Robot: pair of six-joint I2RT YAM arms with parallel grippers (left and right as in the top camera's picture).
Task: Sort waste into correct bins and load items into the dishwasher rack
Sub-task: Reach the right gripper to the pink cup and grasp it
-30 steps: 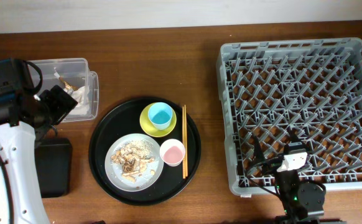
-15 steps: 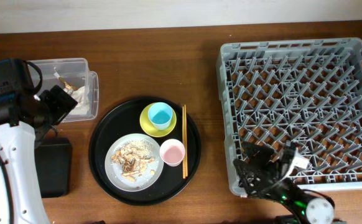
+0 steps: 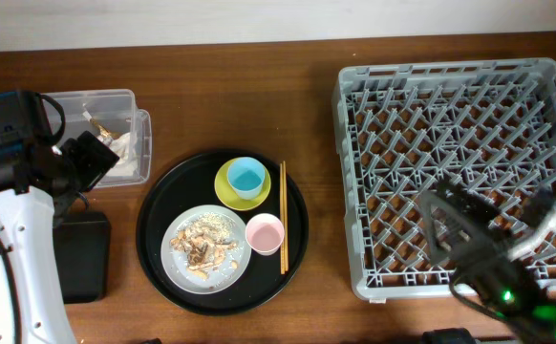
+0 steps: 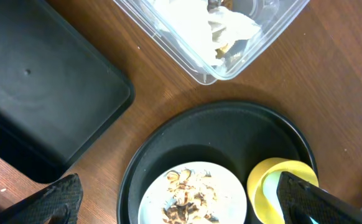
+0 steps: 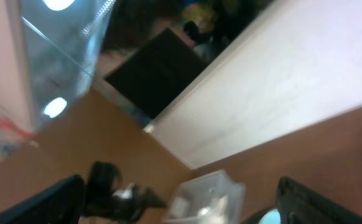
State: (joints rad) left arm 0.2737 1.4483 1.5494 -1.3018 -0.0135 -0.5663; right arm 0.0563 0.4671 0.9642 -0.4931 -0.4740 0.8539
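The pink cup should next be pinched by its rim on the plate-facing side with the robot's right gripper, so its body stays free to load into the rack (image 3: pixel 450 115).
Crumpled paper wrappers (image 3: pixel 117 141) lie in the clear box (image 3: pixel 87 98) at the far left. The shallow black tray (image 3: pixel 82 258) lies below it. The grey-white plate (image 3: pixel 232 272) holds beige food scraps (image 3: pixel 204 245). The light-blue cup (image 3: pixel 246 177) stands on the yellow saucer (image 3: pixel 224 191), next to the pink cup (image 3: pixel 265 233) and the chopsticks (image 3: pixel 283 215). The grey rack (image 3: pixel 450 115) is at the right. My left gripper (image 3: pixel 99 160) is open and empty by the box's near edge; in the left wrist view it (image 4: pixel 187 202) hangs above the plate (image 4: pixel 234 193). My right gripper (image 3: pixel 455 220), blurred, is open and empty over the rack's front.
A large round black tray (image 3: pixel 161 244) carries the plate, cups, saucer and chopsticks. The left wrist view shows the box (image 4: pixel 190 62), the shallow tray (image 4: pixel 38 93) and the round tray (image 4: pixel 218 134). The right wrist view is blurred, showing the box (image 5: pixel 209 196) and a pale wall (image 5: pixel 280 87).
My right arm has swung up from the table's front edge and rightward over the rack's front part. My left arm and all the objects have stayed still.
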